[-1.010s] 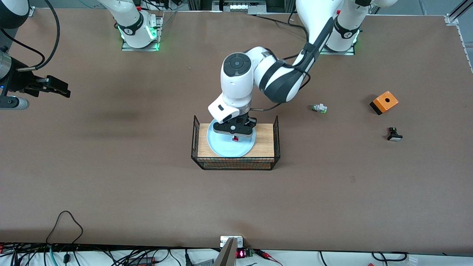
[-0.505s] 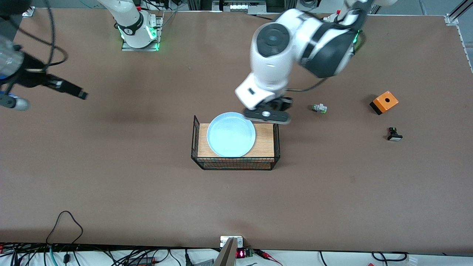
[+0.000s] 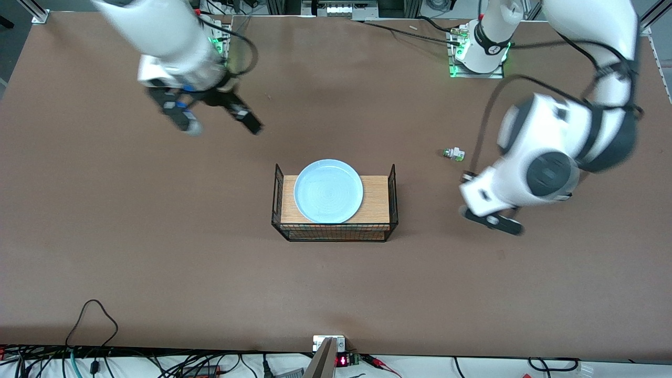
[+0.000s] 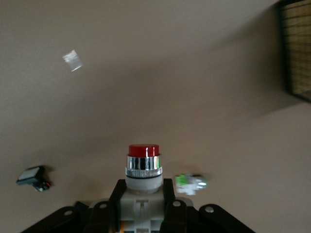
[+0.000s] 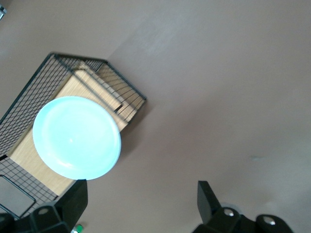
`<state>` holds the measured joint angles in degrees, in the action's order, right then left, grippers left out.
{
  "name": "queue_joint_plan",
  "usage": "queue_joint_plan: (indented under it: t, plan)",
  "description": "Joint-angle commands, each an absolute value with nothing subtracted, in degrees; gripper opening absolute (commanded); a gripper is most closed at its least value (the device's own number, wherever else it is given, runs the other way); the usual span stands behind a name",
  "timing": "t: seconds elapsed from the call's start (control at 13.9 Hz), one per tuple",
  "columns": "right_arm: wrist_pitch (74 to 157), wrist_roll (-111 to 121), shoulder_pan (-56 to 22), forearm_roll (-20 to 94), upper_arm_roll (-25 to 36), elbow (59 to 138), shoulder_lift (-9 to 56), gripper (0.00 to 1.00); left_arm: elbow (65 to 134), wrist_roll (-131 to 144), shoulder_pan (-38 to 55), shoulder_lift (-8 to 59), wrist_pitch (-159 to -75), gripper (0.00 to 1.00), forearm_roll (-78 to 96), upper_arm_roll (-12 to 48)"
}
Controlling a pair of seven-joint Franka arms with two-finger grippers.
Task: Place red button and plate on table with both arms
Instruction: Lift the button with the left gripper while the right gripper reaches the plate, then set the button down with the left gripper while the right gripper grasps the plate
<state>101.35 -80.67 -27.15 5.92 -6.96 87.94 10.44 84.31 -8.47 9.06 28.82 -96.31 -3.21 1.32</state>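
Note:
My right gripper grabs the light blue plate by its rim [image 3: 296, 192] [image 5: 73, 178] next, to place it on the tabletop.
The light blue plate [image 3: 328, 190] lies on a wooden board in a black wire basket [image 3: 392, 181] at the middle of the brown table [image 3: 157, 262]. My left gripper [image 3: 493, 222] is shut on the red button [image 4: 143, 167], held with its red cap pointing away from the wrist, over bare table toward the left arm's end; the front view hides the button. My right gripper [image 3: 220, 122] is open and empty, in the air between its base and the basket. The right wrist view shows the plate [image 5: 77, 137] and the gripper's spread fingers [image 5: 73, 199].
A small white switch with a green end [image 3: 453, 154] lies on the table beside the left arm; it also shows in the left wrist view [image 4: 190, 183]. A black switch with a white cap [image 4: 33, 175] lies nearby. Cables run along the table's near edge.
My left gripper lifted the red button off the plate and swung it away toward the left arm's end of the table. My right arm moved in from the table's edge toward the basket.

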Motion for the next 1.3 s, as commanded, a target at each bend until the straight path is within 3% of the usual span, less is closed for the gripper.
queue_joint_plan:
  t: [0.0,0.29,0.43,0.51,0.58,0.65,0.94,1.23]
  plan:
    - [104.8,-85.6,-29.7,5.0,-6.2,85.1,15.5,1.00,94.9,-13.9,4.3,27.3,-106.1,0.12,-2.6,2.5]
    - [113.5,-93.2,-32.6,4.8,-6.2,85.1,21.1,1.00,108.3,-17.7,0.0,27.4,-123.5,0.13,-2.7,2.4]
    - [115.2,-93.2,-32.6,4.2,-6.2,85.1,23.5,1.00,109.9,-17.7,-0.3,27.7,-124.9,0.29,-2.7,2.4]
    - [116.0,-93.2,-32.6,3.3,-6.2,85.1,24.9,1.00,110.0,-17.7,-0.3,27.9,-124.9,0.46,-2.7,2.4]
    - [116.4,-93.2,-32.6,2.1,-6.2,85.1,26.1,1.00,110.1,-17.2,-0.4,28.0,-124.7,0.88,-2.6,2.5]
    - [116.5,-93.2,-32.6,1.4,-6.2,85.1,27.1,1.00,109.9,-17.1,-0.8,27.9,-124.1,1.00,-2.5,2.5]
    - [117.2,-93.2,-32.6,1.1,-6.1,85.2,30.1,1.00,108.0,-16.7,0.0,25.9,-120.7,1.00,-2.5,2.8]
    - [118.5,-93.2,-33.0,1.0,-6.1,85.2,31.9,1.00,96.2,-13.5,0.5,23.4,-104.0,1.00,-2.4,5.7]
